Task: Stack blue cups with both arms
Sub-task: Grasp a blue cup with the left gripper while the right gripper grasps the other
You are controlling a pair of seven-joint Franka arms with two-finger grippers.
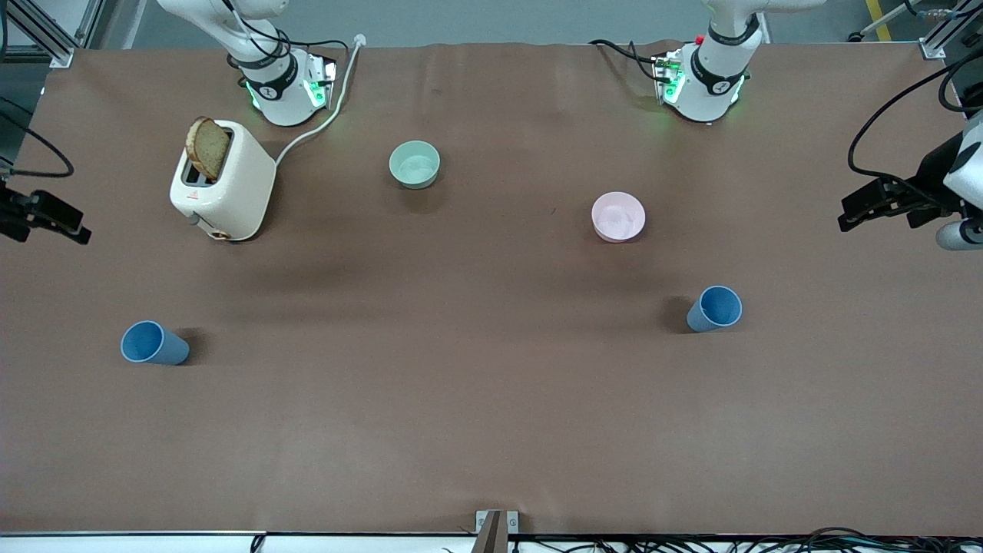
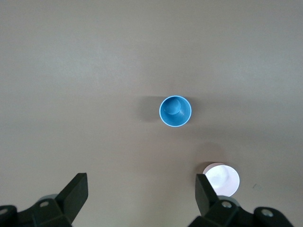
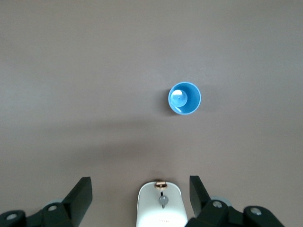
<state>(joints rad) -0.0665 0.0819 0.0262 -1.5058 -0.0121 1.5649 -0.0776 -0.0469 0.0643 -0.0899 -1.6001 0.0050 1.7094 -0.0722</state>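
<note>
Next, my left gripper should grip the blue cup by the pink bowl by its rim (image 1: 723,287) to stack it with the other blue cup (image 1: 153,342).
Two blue cups stand upright and far apart on the brown table. One cup (image 1: 153,343) is toward the right arm's end and shows in the right wrist view (image 3: 184,98). The other cup (image 1: 714,309) is toward the left arm's end and shows in the left wrist view (image 2: 175,111). My right gripper (image 1: 73,226) (image 3: 140,183) is open and empty, high up over the toaster's end of the table. My left gripper (image 1: 860,209) (image 2: 140,184) is open and empty, high up over its cup's end of the table.
A white toaster (image 1: 223,184) (image 3: 160,205) with a bread slice (image 1: 207,147) stands near the right arm's base. A pale green bowl (image 1: 415,164) sits mid-table toward the bases. A pink bowl (image 1: 618,216) (image 2: 221,178) sits farther from the front camera than the left-end cup.
</note>
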